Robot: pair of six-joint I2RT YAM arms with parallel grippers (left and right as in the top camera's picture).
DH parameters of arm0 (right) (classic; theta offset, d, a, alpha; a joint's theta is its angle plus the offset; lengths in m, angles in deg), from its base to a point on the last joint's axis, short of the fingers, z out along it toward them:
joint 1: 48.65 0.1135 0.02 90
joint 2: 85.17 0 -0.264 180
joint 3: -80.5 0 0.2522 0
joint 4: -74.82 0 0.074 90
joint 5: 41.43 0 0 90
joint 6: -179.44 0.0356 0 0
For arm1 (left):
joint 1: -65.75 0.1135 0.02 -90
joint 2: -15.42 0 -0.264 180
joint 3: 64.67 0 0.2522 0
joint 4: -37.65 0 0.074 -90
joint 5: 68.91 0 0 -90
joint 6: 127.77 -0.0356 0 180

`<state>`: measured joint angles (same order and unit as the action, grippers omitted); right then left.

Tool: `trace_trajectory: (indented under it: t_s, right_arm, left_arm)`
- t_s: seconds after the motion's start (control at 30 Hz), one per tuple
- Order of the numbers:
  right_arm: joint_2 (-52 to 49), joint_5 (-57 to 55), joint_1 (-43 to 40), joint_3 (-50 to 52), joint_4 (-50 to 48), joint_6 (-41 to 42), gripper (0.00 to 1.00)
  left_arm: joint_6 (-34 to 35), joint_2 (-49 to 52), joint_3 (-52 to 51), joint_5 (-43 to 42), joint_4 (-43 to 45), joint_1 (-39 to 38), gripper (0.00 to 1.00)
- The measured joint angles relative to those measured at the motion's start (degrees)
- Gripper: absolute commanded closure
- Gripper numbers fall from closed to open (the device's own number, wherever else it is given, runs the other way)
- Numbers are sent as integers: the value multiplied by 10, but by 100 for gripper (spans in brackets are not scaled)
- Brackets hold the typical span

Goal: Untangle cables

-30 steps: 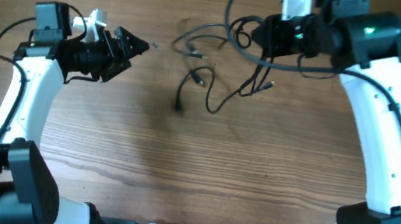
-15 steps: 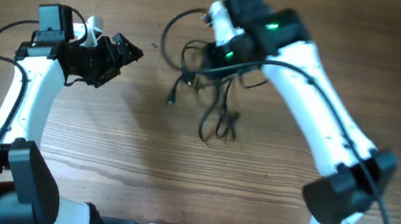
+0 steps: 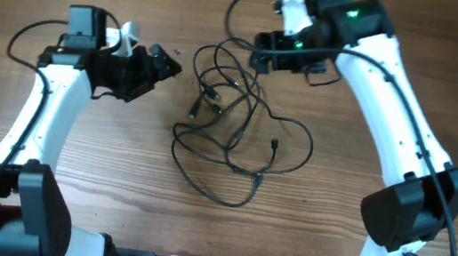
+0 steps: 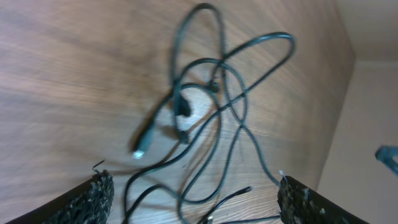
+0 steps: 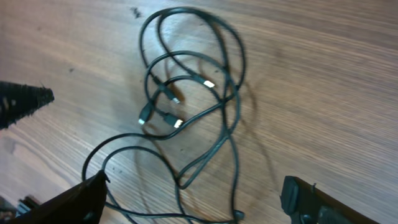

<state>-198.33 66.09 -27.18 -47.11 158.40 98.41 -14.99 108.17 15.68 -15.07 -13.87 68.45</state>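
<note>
I should grip one black cable mid-length at the tangle's edge next with my right gripper, its plug ends free to pull away to untangle.
Several thin black cables (image 3: 234, 102) lie in a loose tangle of loops on the wooden table (image 3: 116, 166), spread between the two arms. Some plugs are tipped silvery (image 5: 175, 123). My left gripper (image 3: 169, 61) hovers just left of the tangle, open, with nothing between its fingers. In the left wrist view the cables (image 4: 180, 106) lie ahead of the left gripper (image 4: 199, 205). My right gripper (image 3: 259, 52) hangs over the tangle's upper right edge, open and empty. In the right wrist view the loops run beneath the wide gap of the right gripper (image 5: 193, 199).
Thicker black wires (image 3: 247, 0) loop off the right arm near the table's far edge. The left gripper's dark tip (image 5: 25, 99) shows at the left of the right wrist view. Bare wood lies in front of the tangle.
My right gripper has opened and let go of the cables, which dropped and spread into wide loops on the table. The right arm swung back right; the left arm shifted slightly right.
</note>
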Motion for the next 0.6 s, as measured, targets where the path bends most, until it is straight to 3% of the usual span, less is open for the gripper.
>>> trace_trajectory:
  t_s: [0.2, 0.37, 0.53, 0.6]
  right_arm:
    - [0, -15, -7, 0, 0, -4, 4]
    - [-3, -7, -23, 0, 23, -71, 5]
    - [-56, 13, -23, -2, 101, -146, 14]
    - [-80, 15, -22, -2, 123, -162, 25]
  left_arm:
    - [24, 0, 0, 4, 47, -72, 20]
    - [137, 0, 0, 98, 43, -129, 18]
    - [237, 0, 0, 165, 52, -128, 16]
    - [249, 0, 0, 171, 52, -128, 16]
